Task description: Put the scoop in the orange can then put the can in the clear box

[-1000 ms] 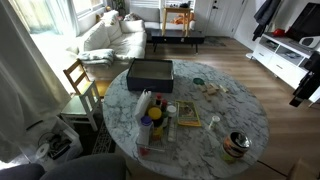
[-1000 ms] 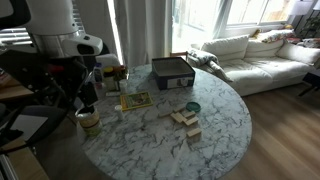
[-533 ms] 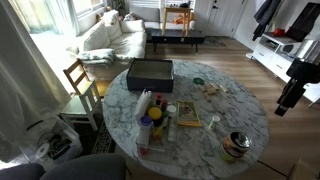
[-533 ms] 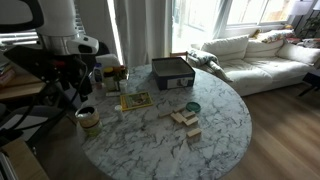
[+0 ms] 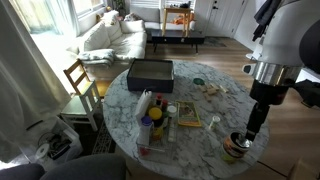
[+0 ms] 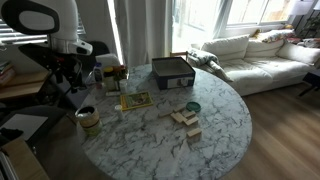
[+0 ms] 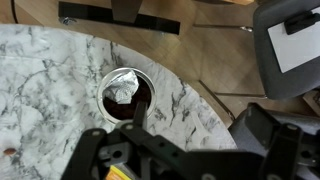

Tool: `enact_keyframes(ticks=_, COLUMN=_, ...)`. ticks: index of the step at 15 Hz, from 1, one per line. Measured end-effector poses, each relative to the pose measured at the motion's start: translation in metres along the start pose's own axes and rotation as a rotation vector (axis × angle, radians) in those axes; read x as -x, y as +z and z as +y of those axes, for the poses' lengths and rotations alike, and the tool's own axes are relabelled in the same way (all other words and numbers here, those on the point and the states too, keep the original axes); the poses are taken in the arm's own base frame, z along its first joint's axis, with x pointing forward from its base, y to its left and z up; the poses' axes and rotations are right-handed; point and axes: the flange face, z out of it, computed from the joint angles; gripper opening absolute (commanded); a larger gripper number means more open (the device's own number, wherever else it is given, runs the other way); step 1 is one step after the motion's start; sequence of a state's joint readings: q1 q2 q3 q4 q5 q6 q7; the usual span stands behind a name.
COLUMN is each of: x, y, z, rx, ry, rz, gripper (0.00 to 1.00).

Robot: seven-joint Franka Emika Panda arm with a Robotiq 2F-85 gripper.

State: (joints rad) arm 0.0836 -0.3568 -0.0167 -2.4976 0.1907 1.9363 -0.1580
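Note:
The orange can (image 5: 237, 147) (image 7: 127, 96) should be pinched by its rim with my gripper, away from the silvery foil, so it can be carried upright. The can's base is then free to set down.
The orange can (image 5: 237, 147) stands near the table's edge; it also shows in an exterior view (image 6: 88, 119). In the wrist view the can (image 7: 127, 96) is seen from above, dark inside, with crumpled silvery foil (image 7: 122, 83) lying in it. My gripper (image 5: 250, 126) hangs just above and beside the can, also seen in an exterior view (image 6: 84, 95). In the wrist view its fingers (image 7: 190, 108) stand apart and hold nothing, with one finger over the can's rim. The clear box (image 5: 155, 124) is long and holds several small items; it lies on the same side of the table as the can.
A dark grey open box (image 5: 150, 72) sits at the table's far side. A flat green disc (image 5: 198, 81) and wooden blocks (image 5: 213, 90) lie between it and the can. A yellow card (image 6: 136, 100) lies on the marble. A wooden chair (image 5: 80, 82) stands beside the table.
The arm has swung in from the picture's edge to above the orange can. The can and the other things have not moved.

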Motion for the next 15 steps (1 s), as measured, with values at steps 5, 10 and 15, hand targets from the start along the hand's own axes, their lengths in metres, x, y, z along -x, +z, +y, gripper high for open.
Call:
enact_keyframes(ticks=5, x=0.002, y=-0.005, z=0.006, rx=-0.005, ry=0.013, rz=0.013, gripper=1.0)
enact_keyframes(ticks=10, x=-0.004, y=0.015, z=0.008, rx=0.011, ry=0.084, rz=-0.041, gripper=1.0)
enact_keyframes(ticks=15, x=-0.02, y=0.045, z=0.021, rx=0.015, ry=0.185, rz=-0.05, gripper=1.0)
